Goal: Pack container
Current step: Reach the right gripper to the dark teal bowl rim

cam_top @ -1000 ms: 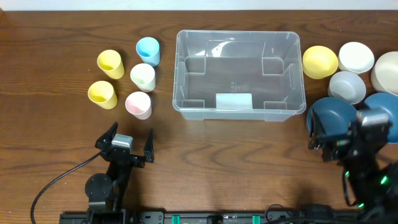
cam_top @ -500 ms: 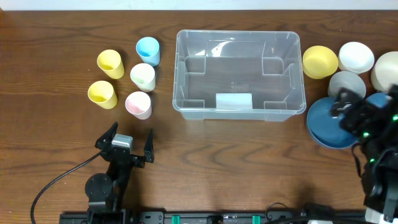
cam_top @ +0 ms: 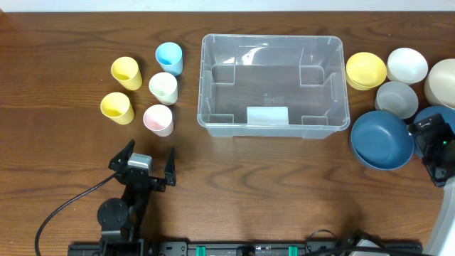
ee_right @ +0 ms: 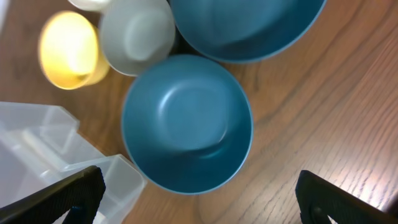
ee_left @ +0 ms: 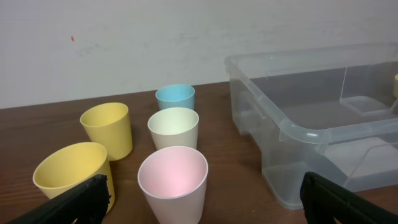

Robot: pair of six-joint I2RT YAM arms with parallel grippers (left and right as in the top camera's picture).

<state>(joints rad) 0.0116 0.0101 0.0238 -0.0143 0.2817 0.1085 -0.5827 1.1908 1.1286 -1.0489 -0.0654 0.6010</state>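
Note:
The dark blue bowl will next be held by my right gripper at the bowl's rim, on the side away from the container, so the bowl's base stays free for packing.
The container is a large clear bin standing empty at the table's middle; its corner shows in the right wrist view. My left gripper rests open at the near left and holds nothing. A pink cup stands just ahead of it, between the fingers in the left wrist view, and the container's rim lies to its right. My right gripper is at the far right edge, beside a dark blue bowl. It is open and empty, looking down on that bowl.
Left of the bin stand several cups: two yellow, a blue, a cream and a pink. On the right are yellow, white, grey and cream bowls, and a second blue bowl.
My right arm has swung from the near side of the dark blue bowl out to the right edge, uncovering the bowl. The left arm and all objects have stayed still.

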